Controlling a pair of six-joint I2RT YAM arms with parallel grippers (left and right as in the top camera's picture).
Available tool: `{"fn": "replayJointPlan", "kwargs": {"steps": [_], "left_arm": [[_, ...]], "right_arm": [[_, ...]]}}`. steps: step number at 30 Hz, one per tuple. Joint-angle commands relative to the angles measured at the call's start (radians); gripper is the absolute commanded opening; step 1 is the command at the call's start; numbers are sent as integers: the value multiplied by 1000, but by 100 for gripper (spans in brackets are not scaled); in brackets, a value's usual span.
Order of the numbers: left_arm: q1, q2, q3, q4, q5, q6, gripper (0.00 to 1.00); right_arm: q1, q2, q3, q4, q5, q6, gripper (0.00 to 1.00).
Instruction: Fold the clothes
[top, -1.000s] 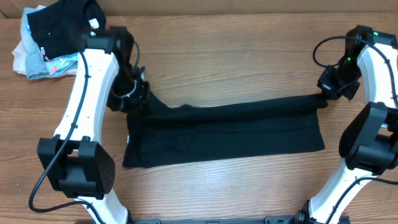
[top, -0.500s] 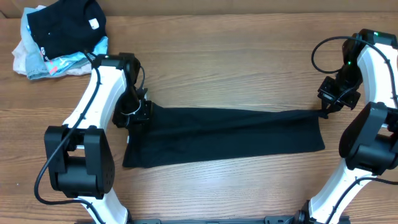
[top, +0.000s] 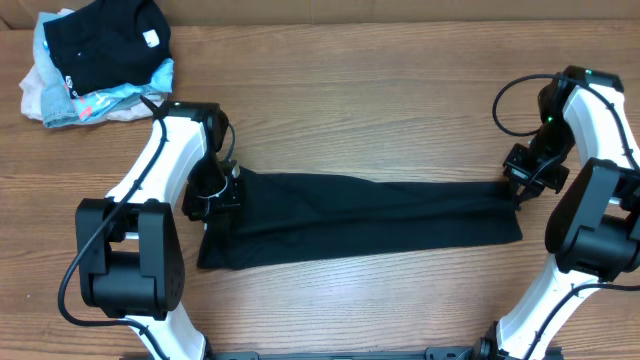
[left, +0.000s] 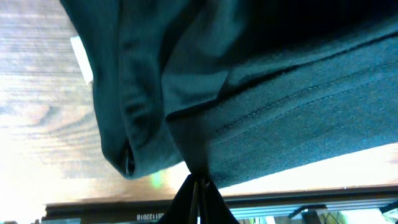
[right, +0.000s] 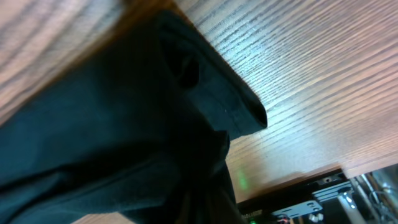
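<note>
I will open my left gripper, because the pinched corner at my fingers lies against the lower layer and the black garment would stay folded if released now.
A black garment lies stretched left to right across the middle of the wooden table, folded lengthwise into a long band. My left gripper is shut on its upper left corner; the left wrist view shows the black cloth pinched between the closed fingertips. My right gripper is shut on its upper right corner; in the right wrist view the black cloth covers the fingers.
A pile of clothes, black on top of light blue and white pieces, sits at the table's far left corner. Both arm bases stand at the front edge.
Both grippers have carried the garment's far edge toward the front and down. The raised upper layer now lies lower over the bottom layer, so the band looks narrower.
</note>
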Motion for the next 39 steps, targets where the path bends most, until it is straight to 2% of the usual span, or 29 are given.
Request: {"fn": "replayJointPlan", "kwargs": {"steps": [1, 2, 3, 4, 5, 6, 7, 8, 11, 13, 18, 24, 27, 31, 36, 39], "left_arm": [[4, -10, -14, -26, -18, -47, 10], [4, -10, -14, -37, -21, -60, 16], [3, -10, -14, -44, -29, -71, 27], [3, -10, -14, -50, -37, -76, 32], [3, -10, -14, -52, -37, -77, 34], [3, -10, -14, -53, -37, -78, 41], [3, -10, -14, -60, -36, -78, 52], [4, -10, -14, -63, -37, -78, 71], [4, -10, -14, -49, -36, -78, 77], [4, -10, -14, -12, -36, -77, 77], [3, -10, 25, 66, -17, -66, 61], [3, -10, 164, 75, -10, -66, 58], [0, -10, 204, 122, 82, -30, 67], [-21, -9, 185, 171, 226, 44, 86], [-70, -8, 119, 236, 226, 46, 100], [-98, -8, 67, 306, 226, 46, 100]], "right_arm": [[-6, -25, -24, 21, 10, 7, 13], [-6, -25, -25, 25, 10, 7, 19], [-6, -25, -25, 27, 10, 7, 23], [-6, -25, -25, 29, 10, 7, 32], [-6, -25, -25, 31, 10, 7, 47], [-6, -25, -25, 32, 10, 7, 70], [-6, -25, -25, 32, 10, 8, 99], [-6, -25, -25, 33, 10, 7, 100], [-6, -25, -25, 45, 10, 7, 100], [-6, -25, -25, 60, 8, 7, 100], [-6, -25, -25, 136, -56, 7, 100], [-6, -25, -25, 264, -42, -3, 100], [-10, -25, -27, 321, 59, 11, 100], [-41, -25, -32, 349, 163, 84, 100], [-90, -25, -58, 354, 116, 76, 100], [-113, -25, -91, 362, -49, -79, 100]]}}
